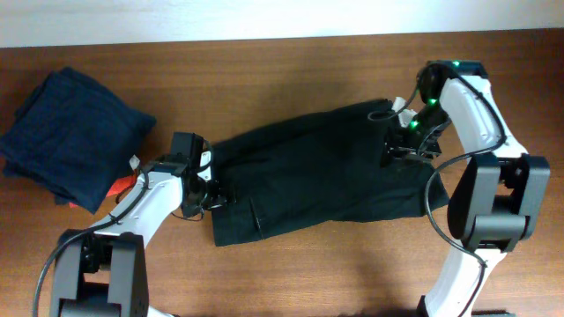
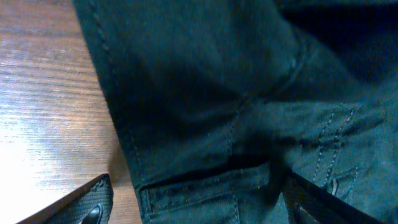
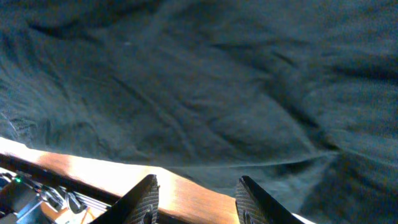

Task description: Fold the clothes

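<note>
My left gripper is going to grab the black shorts [image 1: 308,167] by their stitched edge [image 1: 216,189] next. That side of the shorts can then swing over the rest to fold them.
The black shorts [image 1: 308,167] lie folded and somewhat rumpled across the middle of the table. My left gripper [image 1: 207,195] is at their left edge. In the left wrist view its jaws [image 2: 199,208] are open, one finger over bare wood and the other over the cloth, with the stitched edge of the shorts [image 2: 236,124] between them. My right gripper [image 1: 401,154] is over the right part of the shorts. In the right wrist view its jaws [image 3: 199,199] are open and empty above a strip of wood, with the wrinkled black cloth [image 3: 205,93] just beyond the fingertips.
A folded navy-blue garment [image 1: 75,136] lies at the far left, with a small red cloth [image 1: 123,187] at its right edge, close to my left arm. The wooden table [image 1: 291,70] ends at a pale wall at the back.
</note>
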You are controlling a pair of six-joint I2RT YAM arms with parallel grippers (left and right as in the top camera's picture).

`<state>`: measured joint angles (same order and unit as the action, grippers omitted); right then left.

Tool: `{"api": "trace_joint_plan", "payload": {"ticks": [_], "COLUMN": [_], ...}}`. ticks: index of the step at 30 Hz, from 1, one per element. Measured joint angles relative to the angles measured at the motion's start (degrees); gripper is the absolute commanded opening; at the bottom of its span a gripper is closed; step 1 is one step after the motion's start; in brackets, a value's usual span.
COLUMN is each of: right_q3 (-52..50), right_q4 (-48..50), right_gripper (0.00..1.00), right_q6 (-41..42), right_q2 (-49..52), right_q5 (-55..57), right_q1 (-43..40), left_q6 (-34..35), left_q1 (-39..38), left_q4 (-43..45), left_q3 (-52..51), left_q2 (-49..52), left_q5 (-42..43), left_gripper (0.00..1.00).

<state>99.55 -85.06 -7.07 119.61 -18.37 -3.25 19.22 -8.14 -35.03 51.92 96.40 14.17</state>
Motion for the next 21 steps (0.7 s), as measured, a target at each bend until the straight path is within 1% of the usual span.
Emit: {"api": "trace_joint_plan", "payload": {"ticks": [1,3,4,5,6,7,8,9,10,11,12,13,14,17,21], "right_q3": [0.0,0.0,0.0,0.0,0.0,0.0,0.0,0.0,0.0,0.0,0.0,0.0,-0.2,-2.2,-7.7], "right_q4": [0.0,0.0,0.0,0.0,-0.1,-0.2,-0.3,-0.3,-0.3,-0.3,-0.2,-0.2,0.0,1.8,6.4], "right_gripper": [0.45,0.46,0.49,0.51,0.51,0.51,0.5,0.46,0.39,0.3,0.14,0.07,0.04,0.04,0.04], "right_q6": [0.0,-0.1,-0.2,-0.2,-0.3,-0.3,-0.5,-0.5,-0.6,-0.5,-0.4,-0.7,-0.7,-0.7,-0.9], "right_q2": [0.0,0.0,0.0,0.0,0.0,0.0,0.0,0.0,0.0,0.0,0.0,0.0,0.0,0.0,-0.1], "right_q5": [0.0,0.0,0.0,0.0,0.0,0.0,0.0,0.0,0.0,0.0,0.0,0.0,0.0,0.0,-0.4], "right_q1": [0.3,1.1,1.5,1.7,2.1,2.4,2.9,3.6,4.2,4.6,5.1,5.6,6.1,8.1,12.4], "left_q6": [0.0,-0.2,0.0,-0.2,-0.3,-0.4,-0.4,-0.5,-0.4,-0.5,-0.4,-0.4,-0.4,-0.4,-0.4], "left_q1": [0.0,0.0,0.0,0.1,0.1,0.2,0.2,0.2,0.2,0.2,0.3,0.4,0.7,1.6,2.1], "left_q4": [0.5,3.1,4.2,6.2,6.9,7.5,7.6,7.7,7.6,7.4,5.6,3.5,-0.5,-10.4,-22.3], "left_q3": [-0.1,-0.7,-0.9,-1.4,-1.6,-1.7,-1.9,-2.1,-2.1,-2.1,-1.6,-1.0,0.3,5.6,18.1], "left_q2": [0.2,0.5,0.6,0.9,1.1,1.2,1.8,2.3,2.4,2.4,2.4,2.5,2.6,3.3,3.6], "left_q5": [0.0,0.5,0.9,1.8,2.1,2.3,2.7,3.0,3.3,3.4,3.5,3.7,3.8,3.7,1.6], "left_gripper": [0.79,0.6,0.43,0.24,0.07,0.0,0.0,0.0,0.0,0.0,0.0,0.0,0.0,0.0,0.0]}}
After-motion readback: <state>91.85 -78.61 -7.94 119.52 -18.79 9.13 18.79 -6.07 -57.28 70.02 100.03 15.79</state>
